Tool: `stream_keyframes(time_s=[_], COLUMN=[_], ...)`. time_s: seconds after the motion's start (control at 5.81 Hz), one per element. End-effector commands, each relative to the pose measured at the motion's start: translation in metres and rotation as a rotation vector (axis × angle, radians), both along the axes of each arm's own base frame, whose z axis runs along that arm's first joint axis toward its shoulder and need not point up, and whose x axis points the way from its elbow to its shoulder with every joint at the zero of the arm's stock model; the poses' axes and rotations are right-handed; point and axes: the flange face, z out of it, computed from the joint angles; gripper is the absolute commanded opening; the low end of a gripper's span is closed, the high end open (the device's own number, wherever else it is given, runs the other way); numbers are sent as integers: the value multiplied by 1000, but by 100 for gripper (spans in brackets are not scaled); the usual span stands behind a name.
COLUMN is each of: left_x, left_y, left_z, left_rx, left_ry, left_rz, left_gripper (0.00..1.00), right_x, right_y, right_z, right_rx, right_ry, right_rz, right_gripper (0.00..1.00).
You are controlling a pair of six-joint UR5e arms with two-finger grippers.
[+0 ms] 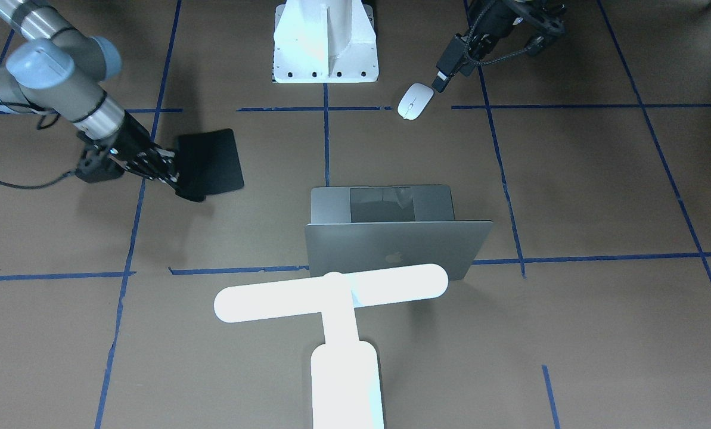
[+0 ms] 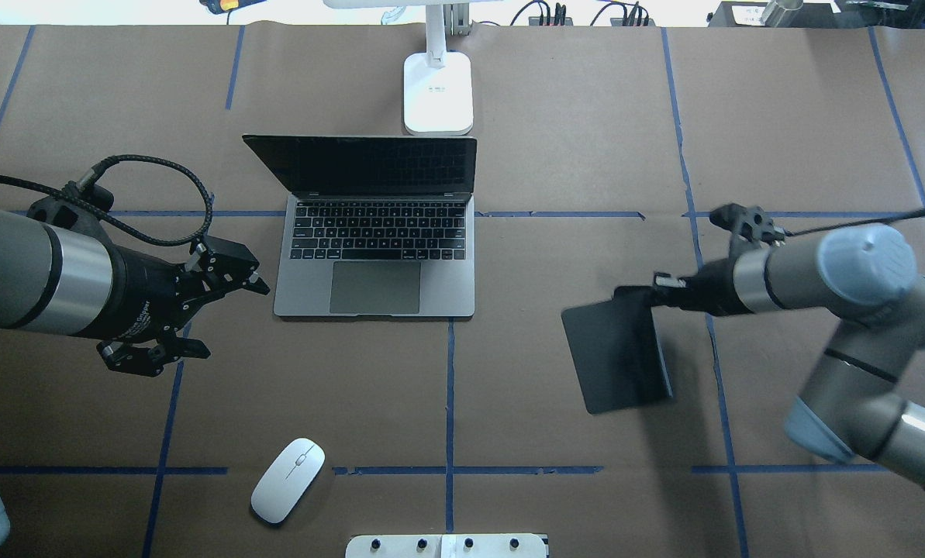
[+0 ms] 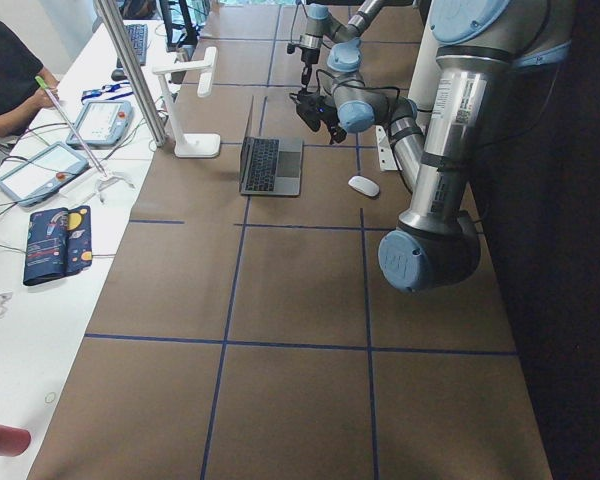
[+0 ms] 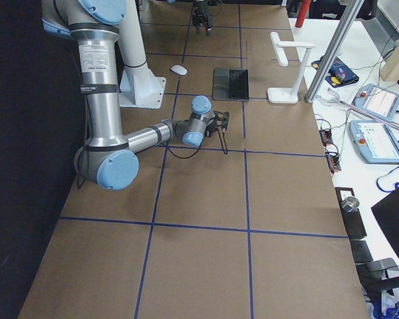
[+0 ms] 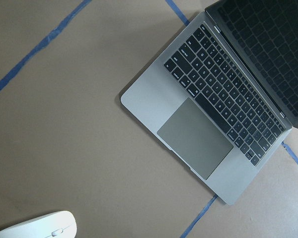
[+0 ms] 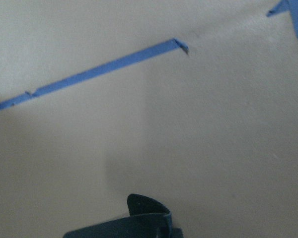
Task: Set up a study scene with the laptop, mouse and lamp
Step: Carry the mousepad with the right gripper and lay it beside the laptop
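Observation:
The pad's lower edge [image 1: 224, 190] hangs short of the blue tape line [image 1: 224, 271]. The black pad stays in my right gripper now: I should first move it about 10 cm outward, toward the line, and lower it about 2 cm, then let go.
The open silver-grey laptop [image 2: 377, 291] sits at mid-table, with its lid's back toward the glowing white T-shaped lamp [image 2: 438, 93] behind it. In the front view the lamp [image 1: 331, 295] stands before the laptop lid [image 1: 391, 244]. The white mouse [image 2: 288, 479] lies alone near the robot's base; it also shows in the front view [image 1: 415, 100] and the left wrist view [image 5: 37, 225]. My left gripper [image 2: 229, 322] hovers open and empty left of the laptop, above and beyond the mouse. My right gripper [image 2: 648, 298] is shut on a corner of a flat black pad [image 2: 617, 356], which is tilted, right of the laptop.
The white bolted pedestal [image 1: 325, 47] stands at the robot's side of the table. Blue tape lines [image 2: 450, 387] cross the brown table cover. Tablets, cables and a person [image 3: 5, 80] are on the white bench beyond the lamp.

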Motion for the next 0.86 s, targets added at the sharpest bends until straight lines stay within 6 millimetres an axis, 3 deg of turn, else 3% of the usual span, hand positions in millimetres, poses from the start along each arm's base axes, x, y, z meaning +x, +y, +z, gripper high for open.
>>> stream_keyframes(time_s=[0.0,0.17,0.52,0.69], left_x=[12,18,28,25], left_y=[13,20,35,37], left_z=[6,7,17,22], left_rx=[90,102,327,522], left_ry=[-33,-38,-155,-219], left_rz=[92,121,331,467], left_gripper=[100,100,100,100], right_x=[-36,-45,-41,-41], right_y=[-65,-86,-105,-106], right_z=[-15,-31,-34,-32], right_rx=[-83,-135,-147,-152], right_ry=[4,-8,-4,5], right_rz=[75,114,142,144], right_gripper=[0,0,0,22])
